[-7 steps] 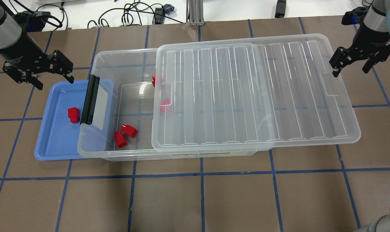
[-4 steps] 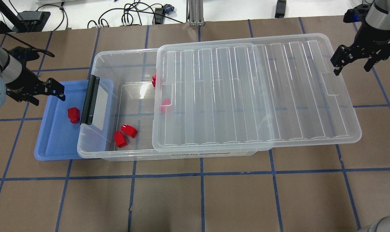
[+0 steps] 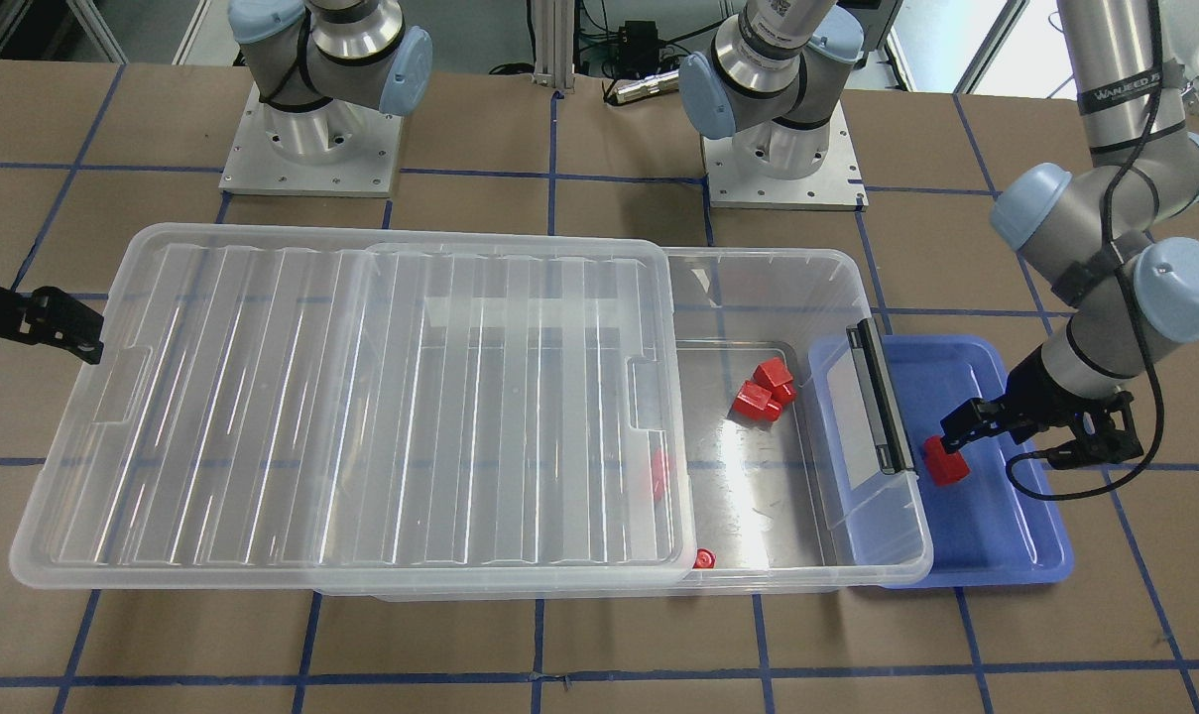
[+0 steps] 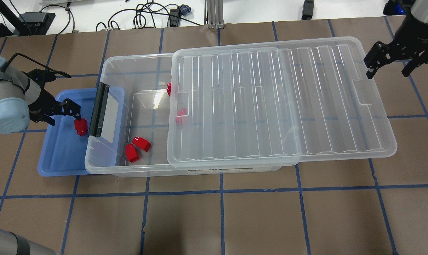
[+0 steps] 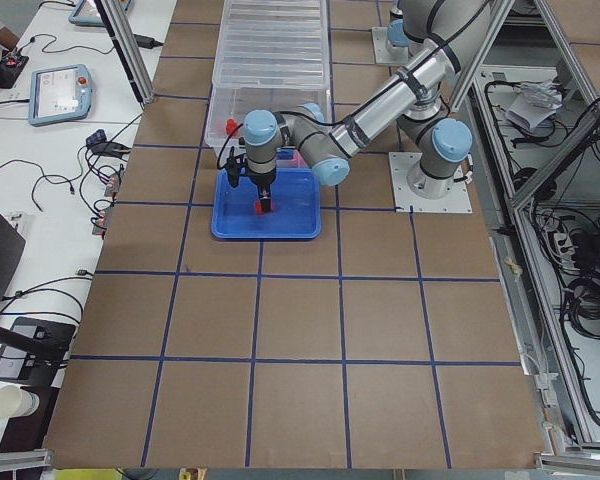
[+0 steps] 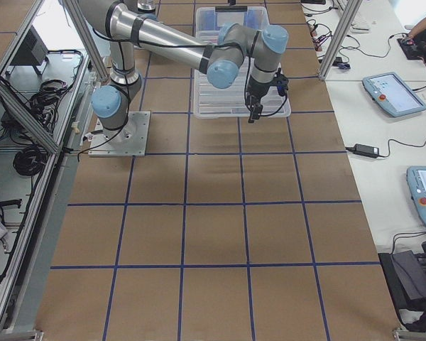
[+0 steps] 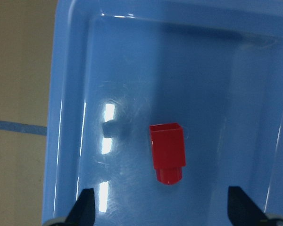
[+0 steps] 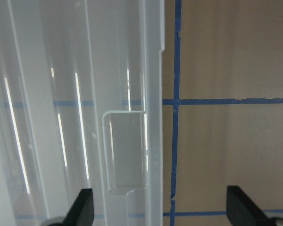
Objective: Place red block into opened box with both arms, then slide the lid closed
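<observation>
My left gripper picks up the red block by its square body (image 3: 944,462) next, to put the block into the opened box (image 3: 756,488).
A red block (image 4: 81,125) (image 7: 167,153) lies in the blue tray (image 4: 58,156), close to the box's black bar (image 4: 98,109). My left gripper (image 4: 63,115) (image 7: 162,209) is open and low over the tray, its fingers spread wider than the block, which sits just ahead of the gap. The clear box (image 4: 136,56) is open at its left end. The ribbed lid (image 4: 270,99) lies on the box, shifted right so that it overhangs. My right gripper (image 4: 389,69) (image 8: 161,209) is open above the lid's far right edge, holding nothing.
Several other red blocks are inside the box: two (image 4: 136,148) near the front wall, one (image 4: 169,88) at the lid's edge, one (image 4: 180,115) under the lid. The box's left end overlaps the blue tray. Cables (image 4: 143,16) lie behind the table.
My left gripper has dropped and moved in over the tray to the red block, staying open. My right gripper has risen slightly, still open.
</observation>
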Controlling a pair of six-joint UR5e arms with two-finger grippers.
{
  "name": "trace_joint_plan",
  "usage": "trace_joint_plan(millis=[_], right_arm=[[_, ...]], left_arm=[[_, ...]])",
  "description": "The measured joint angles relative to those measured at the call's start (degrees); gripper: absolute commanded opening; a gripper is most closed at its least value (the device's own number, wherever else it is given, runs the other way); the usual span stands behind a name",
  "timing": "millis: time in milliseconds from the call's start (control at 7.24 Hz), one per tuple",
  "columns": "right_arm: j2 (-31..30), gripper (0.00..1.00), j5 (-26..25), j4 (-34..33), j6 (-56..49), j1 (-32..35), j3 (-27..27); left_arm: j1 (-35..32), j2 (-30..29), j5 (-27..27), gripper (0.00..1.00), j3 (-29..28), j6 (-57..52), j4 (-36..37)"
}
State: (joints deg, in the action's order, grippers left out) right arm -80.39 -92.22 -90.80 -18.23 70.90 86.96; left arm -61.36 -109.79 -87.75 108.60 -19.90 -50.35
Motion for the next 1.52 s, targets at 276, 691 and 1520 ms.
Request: trace_joint_plan(millis=[276, 691, 1520], right_arm=[[-4.7, 1.00, 0.7, 3.3, 2.1, 1.2, 0.1], [-6.6, 1.00, 0.9, 6.4, 2.2, 2.4, 0.6], [-6.7, 1.00, 0.8, 7.3, 1.8, 2.1, 0.2]], left_arm=[[-0.1, -3.1, 0.1, 0.78, 0.1, 0.2, 3.9], [-0.8, -4.1, 0.3, 0.73, 0.2, 0.9, 4.1], [-1.5, -2.3, 1.1, 0.05, -1.7, -0.6, -2.5]])
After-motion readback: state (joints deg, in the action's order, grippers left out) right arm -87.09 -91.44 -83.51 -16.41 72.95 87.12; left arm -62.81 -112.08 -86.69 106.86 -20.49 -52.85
